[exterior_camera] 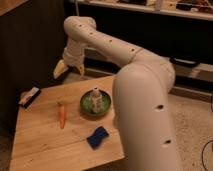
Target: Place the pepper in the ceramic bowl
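Observation:
My gripper grabs the carrot's slim orange body point(62, 115) next, to place the carrot in the ceramic bowl.
The carrot point(61, 115), slim and orange with its green tip toward the back, lies on the wooden table point(45, 142), left of the ceramic bowl. The ceramic bowl point(86, 107) is round, dark green and glossy, and a small white bottle-like object point(95, 99) stands inside it. My gripper point(70, 70) hangs above the table's back edge, behind and above both the carrot and the bowl. It is open, its yellowish fingers point(60, 69) spread with nothing between them.
A blue sponge point(97, 137) lies near the table's front, below the bowl. A dark flat object with a white label point(29, 96) sits at the table's left back corner. My white arm point(145, 100) covers the table's right side. A dark wall and shelving stand behind.

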Controlling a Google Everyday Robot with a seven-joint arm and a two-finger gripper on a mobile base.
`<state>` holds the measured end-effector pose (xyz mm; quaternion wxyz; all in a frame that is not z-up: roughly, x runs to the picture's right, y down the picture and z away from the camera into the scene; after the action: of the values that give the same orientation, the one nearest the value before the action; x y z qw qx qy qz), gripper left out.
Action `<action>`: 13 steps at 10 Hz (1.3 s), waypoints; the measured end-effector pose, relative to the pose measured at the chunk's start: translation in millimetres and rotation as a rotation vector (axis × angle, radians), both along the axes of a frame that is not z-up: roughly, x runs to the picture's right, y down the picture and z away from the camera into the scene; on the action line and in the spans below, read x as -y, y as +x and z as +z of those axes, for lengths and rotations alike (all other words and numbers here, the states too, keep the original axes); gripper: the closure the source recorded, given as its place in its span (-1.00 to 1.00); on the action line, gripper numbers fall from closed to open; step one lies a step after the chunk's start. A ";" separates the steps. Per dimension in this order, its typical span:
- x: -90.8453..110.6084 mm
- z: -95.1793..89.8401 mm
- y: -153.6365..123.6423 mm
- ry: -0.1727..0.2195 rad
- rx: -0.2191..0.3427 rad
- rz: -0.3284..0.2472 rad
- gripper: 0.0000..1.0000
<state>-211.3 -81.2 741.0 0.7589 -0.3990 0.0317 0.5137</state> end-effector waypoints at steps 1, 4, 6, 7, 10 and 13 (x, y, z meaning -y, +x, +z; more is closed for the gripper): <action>-3.0 9.4 -18.7 0.004 0.012 -0.018 -0.60; -38.1 64.5 -64.8 0.021 0.026 -0.071 -0.60; -66.7 96.9 -66.7 0.019 0.008 -0.082 -0.60; -79.1 106.0 -60.8 0.022 -0.002 -0.081 -0.60; -111.3 111.2 -27.0 0.040 -0.032 -0.083 -0.60; -138.6 106.0 -29.1 0.040 -0.012 -0.115 -0.60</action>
<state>-240.4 57.4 847.0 0.7947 -0.3783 0.0488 0.4721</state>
